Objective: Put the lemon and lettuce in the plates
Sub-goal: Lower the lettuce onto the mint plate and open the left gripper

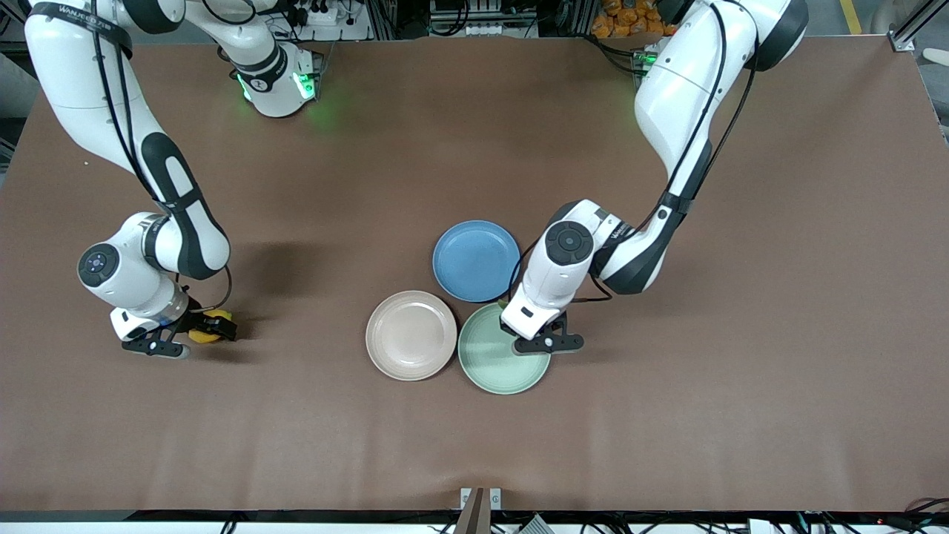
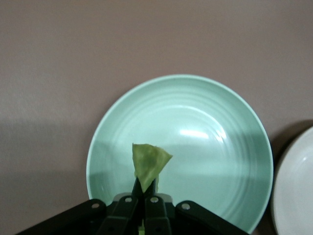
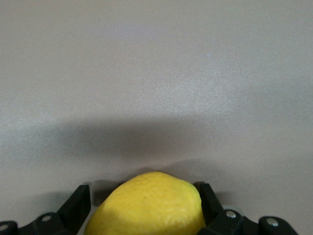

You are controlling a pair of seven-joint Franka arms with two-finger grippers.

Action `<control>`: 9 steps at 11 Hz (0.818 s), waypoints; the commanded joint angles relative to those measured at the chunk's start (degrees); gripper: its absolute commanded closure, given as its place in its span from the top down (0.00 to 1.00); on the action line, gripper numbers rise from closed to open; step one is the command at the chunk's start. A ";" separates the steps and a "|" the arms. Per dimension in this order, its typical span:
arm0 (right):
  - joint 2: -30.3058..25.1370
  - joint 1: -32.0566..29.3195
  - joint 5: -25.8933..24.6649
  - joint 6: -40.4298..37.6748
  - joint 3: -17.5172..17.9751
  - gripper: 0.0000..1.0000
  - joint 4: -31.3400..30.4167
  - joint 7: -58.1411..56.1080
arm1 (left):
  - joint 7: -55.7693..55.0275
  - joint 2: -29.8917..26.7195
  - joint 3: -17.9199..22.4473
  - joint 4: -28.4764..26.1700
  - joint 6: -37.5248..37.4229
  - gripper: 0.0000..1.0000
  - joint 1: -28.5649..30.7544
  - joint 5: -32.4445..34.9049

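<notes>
I need to close my right gripper on the lemon: the lemon's sides are deep between my fingers in the right wrist view.
My left gripper (image 1: 547,343) hangs over the pale mint green plate (image 1: 493,365), at its edge toward the left arm's end. In the left wrist view its fingers (image 2: 145,190) are shut on the wrinkly green lettuce (image 2: 149,164), held above the mint plate (image 2: 210,142). The lettuce is hidden in the front view. My right gripper (image 1: 211,331) is low at the table toward the right arm's end, with the yellow lemon (image 1: 208,325) between its fingers. In the right wrist view the lemon (image 3: 146,205) fills the gap of the right gripper (image 3: 144,196). The beige-pink plate (image 1: 411,335) lies empty beside the mint one.
A blue plate (image 1: 476,260) lies empty, farther from the front camera than the two pale plates and close to both. The beige-pink plate's rim (image 2: 296,196) shows at the edge of the left wrist view. The brown table (image 1: 296,185) is bare around the lemon.
</notes>
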 commanded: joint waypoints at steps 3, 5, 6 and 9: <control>-0.49 -0.84 1.25 0.62 0.88 0.56 -0.70 -1.64 | 0.56 -0.29 1.25 0.20 2.00 1.00 0.12 0.84; -0.58 -0.76 1.25 -0.08 0.96 0.50 -0.35 -1.38 | 0.73 -2.13 1.34 0.20 -0.10 1.00 1.17 1.02; -0.75 -0.67 1.25 -1.12 0.96 0.48 0.17 -1.29 | 0.73 -3.27 1.25 0.20 -1.33 1.00 1.61 1.02; -0.93 -0.84 1.25 -8.06 0.88 0.48 3.86 -1.11 | 3.96 -9.50 1.17 0.03 -8.51 1.00 4.51 1.20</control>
